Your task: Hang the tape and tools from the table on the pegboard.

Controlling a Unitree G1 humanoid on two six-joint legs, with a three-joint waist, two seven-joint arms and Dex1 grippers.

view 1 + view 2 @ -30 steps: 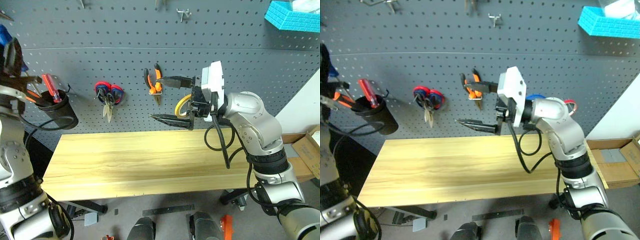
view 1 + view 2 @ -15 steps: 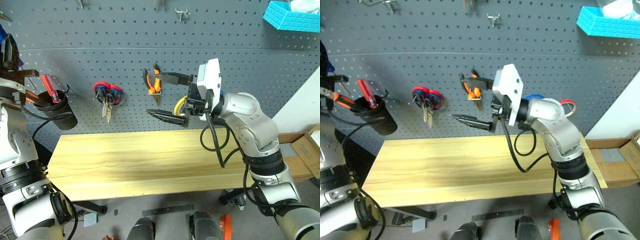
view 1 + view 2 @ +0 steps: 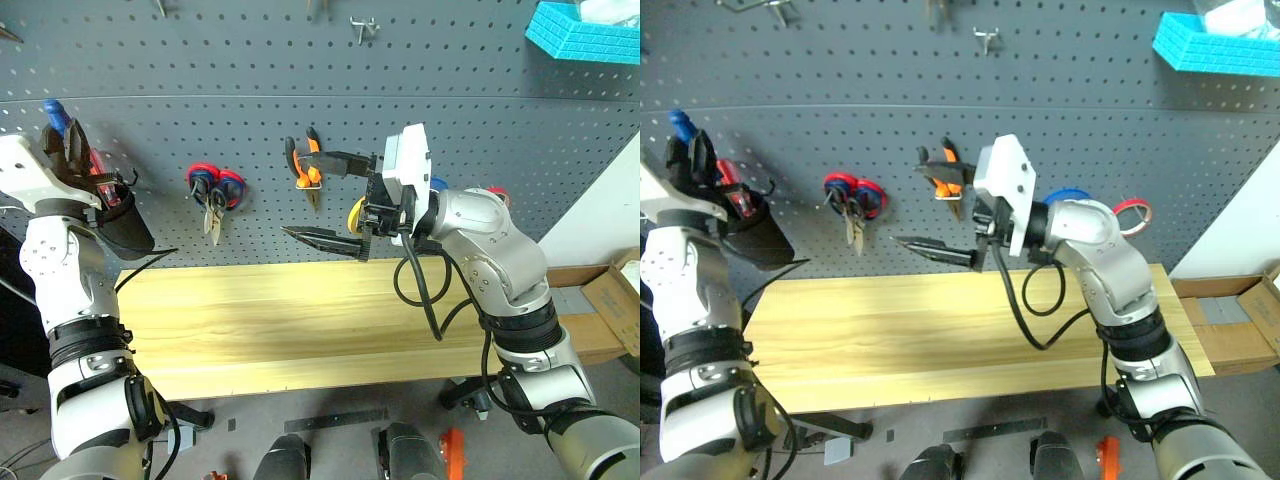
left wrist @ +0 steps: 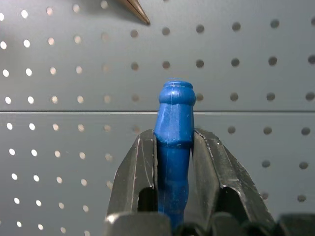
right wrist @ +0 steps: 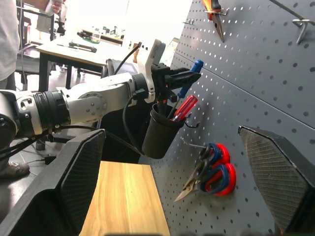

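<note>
I should open my left gripper now, because the blue screwdriver (image 3: pixel 57 116) slants down over the rim of the black cup (image 3: pixel 122 226) and would stand inside.
My left gripper (image 3: pixel 66 152) is shut on the blue-handled screwdriver (image 4: pixel 174 129), held close to the pegboard (image 3: pixel 200 70) at the far left, just above a black cup (image 3: pixel 122 226). The right wrist view shows the screwdriver (image 5: pixel 194 68) slanting down toward that cup (image 5: pixel 161 132); its tip is hidden. Over the back of the table (image 3: pixel 300 320) my right gripper (image 3: pixel 327 198) stands open and empty in front of the orange-and-black pliers (image 3: pixel 307 163), which hang on the board. At the right the red tape ring (image 3: pixel 1132 212) hangs on the board.
A red-handled screwdriver (image 5: pixel 185 108) stands in the black cup. Red-and-blue scissors (image 3: pixel 216 190), a yellow roll (image 3: pixel 356 214) and a blue roll (image 3: pixel 1068 196) hang on the board. A turquoise bin (image 3: pixel 585 32) sits top right, and cardboard boxes (image 3: pixel 612 300) lie beside the table.
My left arm has come down toward the black cup with the blue screwdriver in its grip. The right gripper has moved a little to the left, still open.
</note>
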